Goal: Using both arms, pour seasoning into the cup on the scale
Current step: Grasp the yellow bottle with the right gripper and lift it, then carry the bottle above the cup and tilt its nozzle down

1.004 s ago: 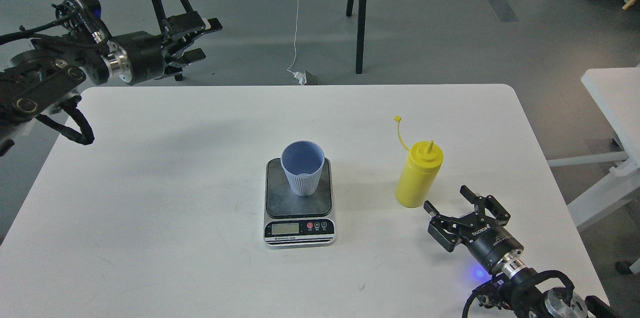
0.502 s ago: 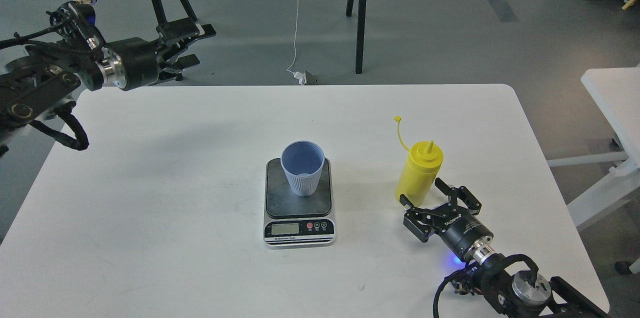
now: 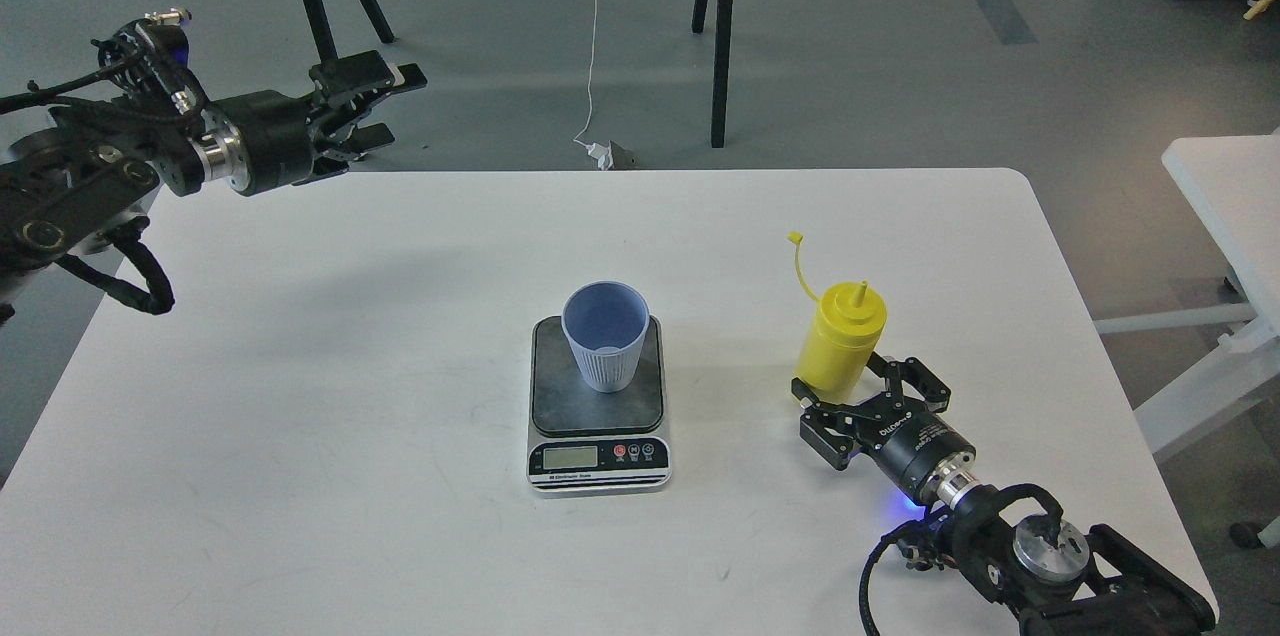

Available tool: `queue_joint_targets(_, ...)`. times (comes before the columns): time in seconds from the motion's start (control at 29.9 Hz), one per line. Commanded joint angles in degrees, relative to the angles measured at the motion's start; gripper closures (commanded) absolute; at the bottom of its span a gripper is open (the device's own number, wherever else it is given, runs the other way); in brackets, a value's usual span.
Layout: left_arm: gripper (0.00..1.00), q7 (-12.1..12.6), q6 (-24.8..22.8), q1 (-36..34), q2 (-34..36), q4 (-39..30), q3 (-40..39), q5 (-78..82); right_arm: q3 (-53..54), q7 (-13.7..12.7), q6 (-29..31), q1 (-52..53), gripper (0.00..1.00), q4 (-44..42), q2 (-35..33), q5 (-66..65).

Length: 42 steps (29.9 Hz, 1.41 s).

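Observation:
The right gripper takes hold of the yellow seasoning bottle by its lower body (image 3: 830, 366) next, to pour seasoning into the cup (image 3: 605, 334).
The yellow seasoning bottle (image 3: 840, 336) stands upright on the white table (image 3: 300, 396), its cap strap hanging off to the upper left. My right gripper (image 3: 838, 384) is open, its fingers either side of the bottle's base. The light-blue cup (image 3: 605, 334) stands upright on the dark plate of the scale (image 3: 598, 406), left of the bottle. My left gripper (image 3: 385, 101) is open and empty, held high beyond the table's far left corner, far from the cup.
A second white table (image 3: 1230, 206) stands to the right. Black trestle legs (image 3: 722, 36) and a white cable (image 3: 592, 46) are on the grey floor behind the table.
My right gripper has moved forward and left until its open fingers flank the bottle's base. My left gripper has drifted slightly. The bottle and cup have not moved.

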Motion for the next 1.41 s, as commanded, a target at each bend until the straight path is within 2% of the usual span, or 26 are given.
queue_joint_targets(0.0, 0.00, 0.00, 0.00, 0.15, -0.09, 0.09, 0.00, -0.08, -0.43, 0.02, 0.00, 0.45, 0.18, -0.01, 0.00, 0.01)
queue_joint_targets(0.1, 0.00, 0.00, 0.00, 0.15, -0.18, 0.09, 0.00, -0.08, -0.61, 0.02, 0.00, 1.16, 0.34, 0.25, -0.09, 0.01)
queue_joint_targets(0.13, 0.00, 0.00, 0.00, 0.15, -0.09, 0.09, 0.00, -0.08, -0.70, -0.07, 0.00, 1.16, 0.43, 0.43, -0.09, -0.17)
queue_joint_targets(0.23, 0.00, 0.00, 0.00, 0.15, -0.09, 0.09, 0.00, -0.08, -0.52, 0.02, 0.00, 1.68, 0.80, 0.52, -0.01, -1.92)
queue_joint_targets(0.3, 0.00, 0.00, 0.00, 0.15, -0.09, 0.09, 0.00, -0.08, -0.61, -0.07, 0.00, 2.65, 0.85, 0.60, -0.01, -2.10)
queue_joint_targets(0.5, 0.00, 0.00, 0.00, 0.15, -0.09, 0.09, 0.00, -0.17, -0.52, 0.19, 0.00, 6.59, 0.93, 0.60, -0.97, -2.28)
queue_joint_targets(0.64, 0.00, 0.00, 0.00, 0.15, -0.18, 0.09, 0.00, -0.17, -0.52, 0.19, 0.00, 15.37, 0.94, 0.52, -6.49, -6.04)
queue_joint_targets(0.74, 0.00, 0.00, 0.00, 0.15, -0.09, 0.09, 0.00, -0.17, -0.61, 0.45, 0.00, 24.33, 0.94, 0.08, -9.66, -14.90)
queue_joint_targets(0.87, 0.00, 0.00, 0.00, 0.15, -0.09, 0.18, -0.09, -0.34, -0.70, 1.51, 0.00, 33.92, 0.95, 0.16, -12.74, -33.17)
queue_joint_targets(1.0, 0.00, 0.00, 0.00, 0.59, -0.18, 0.18, -0.18, -0.34, -2.54, 2.04, -2.59, 39.82, 0.96, 1.39, -12.05, -51.80)
queue_joint_targets(1.24, 0.00, 0.00, 0.00, 2.09, -0.09, 0.18, -2.20, -0.34, -8.07, 4.67, -7.43, 41.85, 0.96, 11.48, -11.96, -76.69)
queue_joint_targets(1.37, 0.00, 0.00, 0.00, 2.18, 0.00, 0.18, -2.20, -0.34, -10.80, 5.55, -9.10, 41.85, 0.96, 15.28, -11.17, -84.27)
